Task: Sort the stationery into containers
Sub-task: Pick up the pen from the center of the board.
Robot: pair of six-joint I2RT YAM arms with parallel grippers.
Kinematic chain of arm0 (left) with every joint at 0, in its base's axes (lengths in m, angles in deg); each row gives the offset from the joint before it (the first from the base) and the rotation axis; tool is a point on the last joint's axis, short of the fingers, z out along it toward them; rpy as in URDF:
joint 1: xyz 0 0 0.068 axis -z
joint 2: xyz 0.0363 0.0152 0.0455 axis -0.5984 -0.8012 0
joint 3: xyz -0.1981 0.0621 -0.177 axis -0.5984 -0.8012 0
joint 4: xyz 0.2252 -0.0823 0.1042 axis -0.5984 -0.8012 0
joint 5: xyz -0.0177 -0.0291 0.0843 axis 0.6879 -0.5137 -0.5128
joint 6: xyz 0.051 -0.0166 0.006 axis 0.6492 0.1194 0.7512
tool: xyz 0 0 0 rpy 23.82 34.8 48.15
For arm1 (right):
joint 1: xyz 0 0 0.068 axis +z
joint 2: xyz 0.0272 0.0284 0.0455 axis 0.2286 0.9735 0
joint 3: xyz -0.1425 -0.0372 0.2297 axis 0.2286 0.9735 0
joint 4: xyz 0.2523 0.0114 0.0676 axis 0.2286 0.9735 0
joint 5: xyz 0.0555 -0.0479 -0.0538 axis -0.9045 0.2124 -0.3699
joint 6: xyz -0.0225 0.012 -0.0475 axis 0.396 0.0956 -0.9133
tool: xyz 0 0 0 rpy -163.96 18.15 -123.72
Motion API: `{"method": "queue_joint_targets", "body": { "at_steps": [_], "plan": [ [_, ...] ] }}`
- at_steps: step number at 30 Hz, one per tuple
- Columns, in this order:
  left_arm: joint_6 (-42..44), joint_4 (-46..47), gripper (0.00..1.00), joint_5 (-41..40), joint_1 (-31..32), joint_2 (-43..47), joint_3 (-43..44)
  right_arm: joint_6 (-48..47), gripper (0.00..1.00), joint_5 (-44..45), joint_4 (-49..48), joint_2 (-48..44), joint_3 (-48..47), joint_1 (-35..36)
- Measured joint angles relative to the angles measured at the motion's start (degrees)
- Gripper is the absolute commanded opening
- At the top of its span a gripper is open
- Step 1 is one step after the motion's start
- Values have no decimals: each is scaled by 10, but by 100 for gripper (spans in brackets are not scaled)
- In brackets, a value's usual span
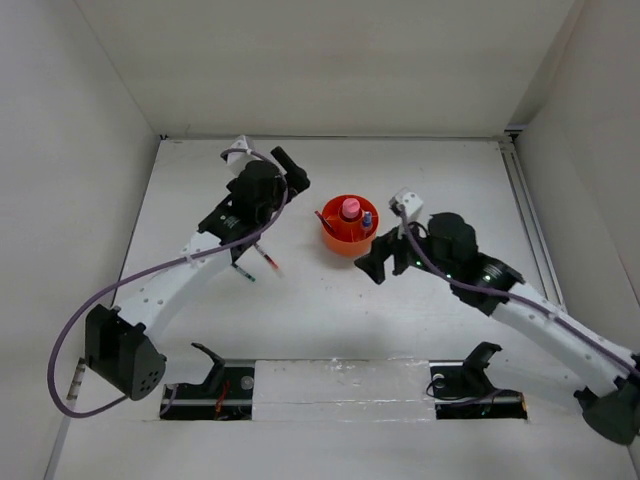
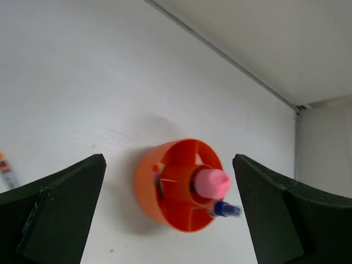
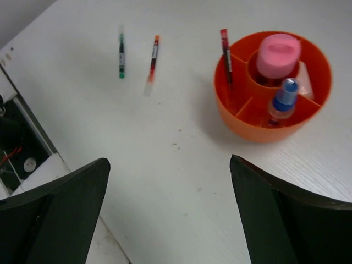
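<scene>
My right gripper is going to pinch the loose red pen by its clear end (image 1: 276, 267), so that it can hand the pen to my left gripper.
The orange organiser (image 1: 348, 238) stands mid-table. Its central cup holds the pink capped bottle (image 1: 350, 209). The clear blue-capped bottle (image 1: 367, 217) and a red pen (image 1: 325, 220) stand in ring compartments. In the right wrist view the organiser (image 3: 242, 118) also holds a pinkish eraser piece (image 3: 305, 77). A green pen (image 3: 121, 55) and a red pen (image 3: 154, 58) lie on the table to the organiser's left. My left gripper (image 1: 292, 178) is open and empty, up left of the organiser (image 2: 146, 192). My right gripper (image 1: 380, 262) is open and empty, just below the organiser.
The white enclosure walls stand at the left, back and right. A rail (image 1: 530, 220) runs along the right side. Two black brackets (image 1: 215, 370) sit on the near edge strip by the arm bases.
</scene>
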Motion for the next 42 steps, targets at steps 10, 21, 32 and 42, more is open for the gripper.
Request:
{"method": "queue_joint_targets", "body": {
  "at_steps": [10, 21, 32, 42],
  "plan": [
    [-73, -153, 100, 54, -218, 23, -88, -12, 85, 33, -34, 279, -128, 145],
    [-123, -258, 100, -22, -214, 200, -114, -20, 75, 59, -11, 562, -390, 167],
    [-89, -274, 100, -18, -214, 189, -113, -20, 71, 103, 69, 744, -519, 171],
    [-58, -245, 100, 22, -214, 169, -115, -14, 43, 139, 105, 786, -543, 171]
  ]
}}
